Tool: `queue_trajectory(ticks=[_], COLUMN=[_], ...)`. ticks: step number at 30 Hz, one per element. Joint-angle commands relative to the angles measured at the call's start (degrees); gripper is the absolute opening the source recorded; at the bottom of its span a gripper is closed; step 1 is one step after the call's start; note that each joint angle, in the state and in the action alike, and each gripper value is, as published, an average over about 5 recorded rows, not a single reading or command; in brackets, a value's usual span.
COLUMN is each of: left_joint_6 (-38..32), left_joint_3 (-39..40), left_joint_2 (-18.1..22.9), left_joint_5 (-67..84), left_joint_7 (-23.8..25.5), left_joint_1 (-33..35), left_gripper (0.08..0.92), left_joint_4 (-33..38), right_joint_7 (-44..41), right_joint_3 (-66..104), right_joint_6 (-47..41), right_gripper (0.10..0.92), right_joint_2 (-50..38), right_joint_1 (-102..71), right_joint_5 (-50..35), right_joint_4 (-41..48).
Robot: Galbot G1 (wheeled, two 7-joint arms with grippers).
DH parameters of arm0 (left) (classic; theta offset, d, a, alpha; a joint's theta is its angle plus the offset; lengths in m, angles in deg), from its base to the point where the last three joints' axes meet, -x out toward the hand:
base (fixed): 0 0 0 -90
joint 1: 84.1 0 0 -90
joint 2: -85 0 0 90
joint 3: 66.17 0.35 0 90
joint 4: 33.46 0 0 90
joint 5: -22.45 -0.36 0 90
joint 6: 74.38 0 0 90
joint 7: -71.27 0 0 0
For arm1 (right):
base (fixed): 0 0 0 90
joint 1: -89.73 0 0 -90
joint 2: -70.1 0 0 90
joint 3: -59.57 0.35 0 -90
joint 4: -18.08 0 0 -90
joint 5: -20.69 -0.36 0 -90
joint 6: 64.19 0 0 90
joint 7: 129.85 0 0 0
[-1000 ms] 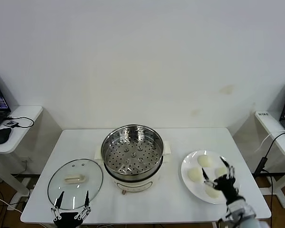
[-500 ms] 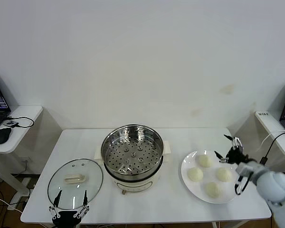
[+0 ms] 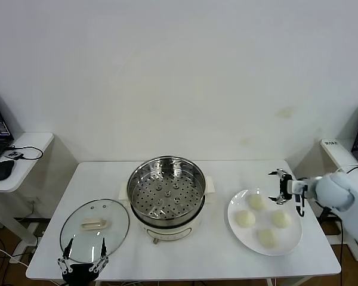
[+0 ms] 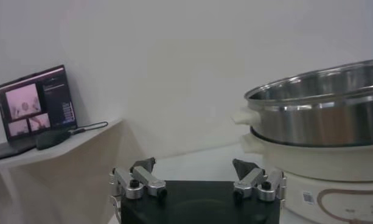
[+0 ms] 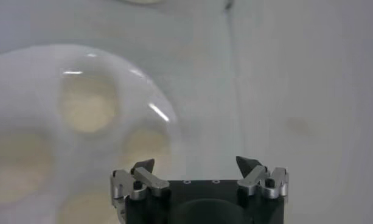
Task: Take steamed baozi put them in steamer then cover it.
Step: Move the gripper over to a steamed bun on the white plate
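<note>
My right gripper will next grab the back baozi by its rounded sides to fill the empty steamer (image 3: 166, 190).
Four cream-white baozi lie on a white plate (image 3: 232, 210) at the right: one at the back (image 3: 256, 202), one left (image 3: 245, 219), one right (image 3: 280, 218), one front (image 3: 267, 238). My right gripper (image 3: 277, 187) is open and empty, hovering just over the plate's far right edge beside the back baozi. In the right wrist view it (image 5: 195, 164) looks down on the plate (image 5: 146, 79) and blurred baozi (image 5: 87, 105). The empty steel steamer (image 3: 166, 190) stands mid-table. The glass cover (image 3: 94, 227) lies flat left of it. My left gripper (image 3: 83, 251) is open at the front edge.
The left wrist view shows the steamer's side (image 4: 320, 115) and a side desk with a laptop (image 4: 34, 100). Side desks with a mouse (image 3: 2, 170) and cables flank the white table (image 3: 227, 173).
My right arm has swung from the table's front edge, back and up to the plate's far right side. My left gripper has shifted a little left along the front edge.
</note>
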Motion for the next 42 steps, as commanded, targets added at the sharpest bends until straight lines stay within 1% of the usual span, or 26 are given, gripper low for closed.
queue_trajectory(ticks=[1, 12, 27, 42], left_joint_6=[0.5, 0.3, 0.3, 0.2], left_joint_3=[-0.6, -2.3, -3.6, -3.6], left_joint_2=[0.2, -0.1, -0.1, 0.1], left_joint_5=[-0.4, -0.5, -0.4, -0.5], left_joint_7=[-0.2, -0.5, -0.7, -0.8], left_joint_1=[0.0, 0.2, 0.3, 0.5], left_gripper=[0.823, 0.823, 0.823, 0.823], left_joint_4=[0.0, -0.5, -0.2, 0.0], right_joint_7=[-9.3, -6.4, -5.8, -6.0], right_joint_3=[-24.4, -21.2, -22.2, -21.5], right_joint_6=[1.2, 1.1, -0.2, -0.8], right_gripper=[0.823, 0.823, 0.817, 0.661], right_joint_2=[3.7, 11.8, 16.4, 16.5], right_joint_1=[19.9, 16.7, 16.4, 15.7], right_joint_5=[-0.6, 0.1, 3.0, 4.0], right_joint_4=[12.5, 18.5, 22.1, 23.2])
